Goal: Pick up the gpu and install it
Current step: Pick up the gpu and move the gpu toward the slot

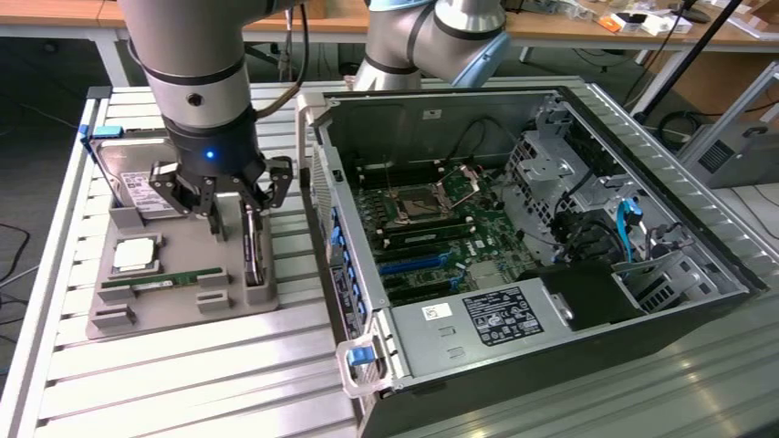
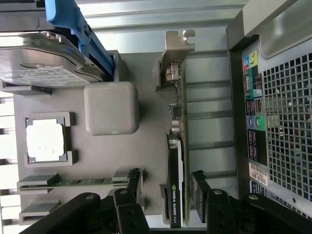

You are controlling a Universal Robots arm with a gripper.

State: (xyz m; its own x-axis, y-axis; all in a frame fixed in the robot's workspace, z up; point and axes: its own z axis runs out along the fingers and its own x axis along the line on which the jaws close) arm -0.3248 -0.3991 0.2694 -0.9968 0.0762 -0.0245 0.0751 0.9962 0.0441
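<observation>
The gripper will next grip the two flat sides of the card, the black shroud [image 2: 175,190] and the back of the circuit board, to install the GPU, which stands upright on its thin edge [image 2: 184,131].
The gpu [image 1: 252,245] stands on its edge in a slot of the grey holder tray [image 1: 182,315], on the exterior view's left beside the open computer case [image 1: 512,228]. In the wrist view the gpu [image 2: 176,161] is a thin dark card with a silvery end bracket [image 2: 176,41]. My gripper [image 1: 247,205] is straight above the card. Its black fingertips [image 2: 134,179] straddle the card's near end, and the gripper [image 2: 165,178] is open, with a gap showing on one side of the card. The card still rests in its slot.
The tray also carries a hard drive [image 1: 140,178] with a blue rail, a square processor [image 1: 134,255] and a green memory stick [image 1: 164,278]. The case wall [image 1: 319,182] rises close beside the tray. Inside lie the motherboard with blue slots [image 1: 408,265] and a power supply [image 1: 493,315].
</observation>
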